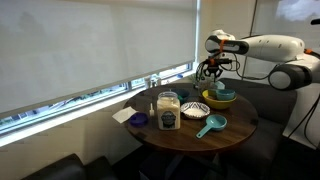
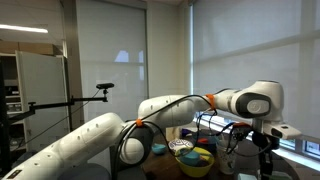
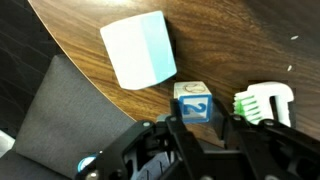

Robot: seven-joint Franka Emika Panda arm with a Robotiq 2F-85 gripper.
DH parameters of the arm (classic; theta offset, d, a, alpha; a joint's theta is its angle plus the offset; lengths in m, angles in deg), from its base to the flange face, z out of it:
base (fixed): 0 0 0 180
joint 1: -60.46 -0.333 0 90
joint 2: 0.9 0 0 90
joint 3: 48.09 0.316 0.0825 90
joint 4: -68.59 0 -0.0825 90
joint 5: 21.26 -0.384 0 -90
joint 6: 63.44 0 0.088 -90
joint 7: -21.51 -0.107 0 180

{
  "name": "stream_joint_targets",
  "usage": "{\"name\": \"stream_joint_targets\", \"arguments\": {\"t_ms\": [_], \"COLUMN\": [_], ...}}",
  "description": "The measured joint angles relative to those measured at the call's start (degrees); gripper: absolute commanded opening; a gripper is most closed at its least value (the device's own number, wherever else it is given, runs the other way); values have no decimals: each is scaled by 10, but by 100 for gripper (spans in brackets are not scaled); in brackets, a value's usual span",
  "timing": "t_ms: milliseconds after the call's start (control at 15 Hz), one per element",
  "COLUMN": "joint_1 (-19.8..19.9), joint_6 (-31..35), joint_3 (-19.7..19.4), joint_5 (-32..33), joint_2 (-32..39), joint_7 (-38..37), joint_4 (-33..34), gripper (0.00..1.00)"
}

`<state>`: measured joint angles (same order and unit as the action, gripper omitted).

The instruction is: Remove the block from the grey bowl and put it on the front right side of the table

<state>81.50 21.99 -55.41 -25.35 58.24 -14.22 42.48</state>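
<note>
My gripper holds the block above empty wood between box and brush, so it should release the block, which would end up on the tabletop.
In the wrist view a small wooden block [image 3: 194, 103] with a pale face and a blue "2" sits between my gripper's [image 3: 197, 113] two black fingers [image 3: 173, 115], which are shut on its sides. Under it is the dark brown table [image 3: 230, 45]. I cannot tell whether the block touches the wood. In an exterior view the gripper [image 1: 210, 69] hangs over the far part of the round table [image 1: 190, 135], beyond the yellow bowl. From the opposite side the arm [image 2: 180, 108] fills the foreground and the gripper [image 2: 262, 135] points down.
A white box [image 3: 140, 50] lies just past the block, and a white and green brush [image 3: 262, 102] beside it. A yellow and teal bowl [image 1: 220, 97], a teal scoop [image 1: 212, 125], a jar [image 1: 168, 110] and a purple item [image 1: 138, 119] stand on the table. A grey seat [image 3: 50, 120] is below the edge.
</note>
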Motion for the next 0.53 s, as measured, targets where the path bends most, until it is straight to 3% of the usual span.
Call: {"name": "stream_joint_targets", "arguments": {"t_ms": [133, 200, 333, 533], "joint_1": [-10, -13, -16, -17], "joint_6": [0, 0, -1, -5], "joint_3": [-7, -10, -14, -18], "joint_5": [8, 13, 20, 25], "joint_2": [0, 0, 0, 0], "joint_7": [-20, -29, -40, -50], "joint_4": [1, 1, 1, 1], "gripper": [9, 59, 66, 87]}}
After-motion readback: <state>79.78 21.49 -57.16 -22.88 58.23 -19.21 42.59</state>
